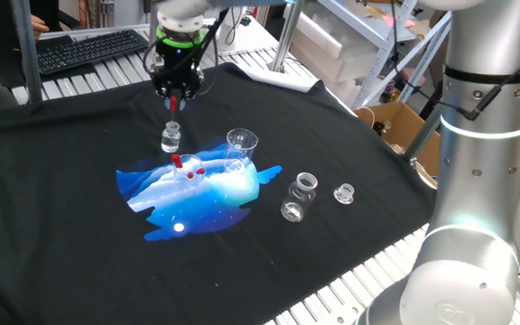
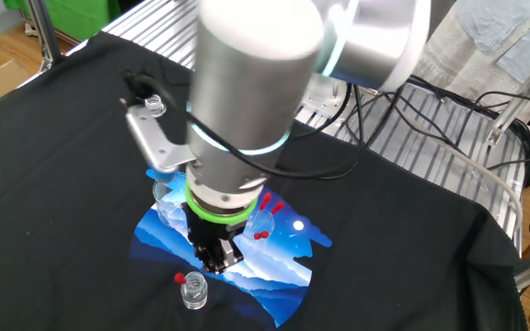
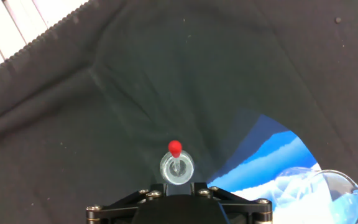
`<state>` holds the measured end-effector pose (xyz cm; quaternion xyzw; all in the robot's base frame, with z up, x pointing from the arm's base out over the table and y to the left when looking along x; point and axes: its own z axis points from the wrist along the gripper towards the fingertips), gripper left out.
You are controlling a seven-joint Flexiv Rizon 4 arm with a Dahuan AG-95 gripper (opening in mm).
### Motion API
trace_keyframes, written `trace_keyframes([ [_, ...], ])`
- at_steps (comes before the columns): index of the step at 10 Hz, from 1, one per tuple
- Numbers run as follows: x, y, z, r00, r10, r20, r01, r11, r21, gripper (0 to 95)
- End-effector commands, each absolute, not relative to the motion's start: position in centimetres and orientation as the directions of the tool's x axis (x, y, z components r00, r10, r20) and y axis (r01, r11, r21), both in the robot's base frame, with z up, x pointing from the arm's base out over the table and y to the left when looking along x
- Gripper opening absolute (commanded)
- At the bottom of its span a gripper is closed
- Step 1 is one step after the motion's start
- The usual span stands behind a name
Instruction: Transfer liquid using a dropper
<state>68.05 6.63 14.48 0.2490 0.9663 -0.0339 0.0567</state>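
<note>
The vial's glass side surrounds the lower part of the dropper's tube, and the dropper's bulb and upper tube rise above it. So my gripper will next grab the red bulb to use the dropper.
The dropper stands tilted in a small clear vial on the black cloth, with its red bulb at the top. The hand view looks straight down on it, with the bulb over the vial's mouth. My gripper hangs just above the bulb. Its jaws stand apart and hold nothing. In the other fixed view the bulb and vial sit just left of and below my gripper. A clear glass beaker stands upright to the right of the vial.
A blue and white print with red-bulbed droppers in a clear glass dish on it covers the cloth's middle. A clear flask and a small glass stopper lie to its right. A keyboard sits at the back left. The arm's base stands at the right.
</note>
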Motion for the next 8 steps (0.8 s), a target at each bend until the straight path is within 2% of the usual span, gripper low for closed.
trace_keyframes([
  [1,68.1,6.6,13.7,-0.867,0.477,-0.147,0.486,0.873,-0.035,19.0],
  [8,68.8,6.1,11.7,-0.855,0.476,-0.205,0.490,0.871,-0.024,19.0],
])
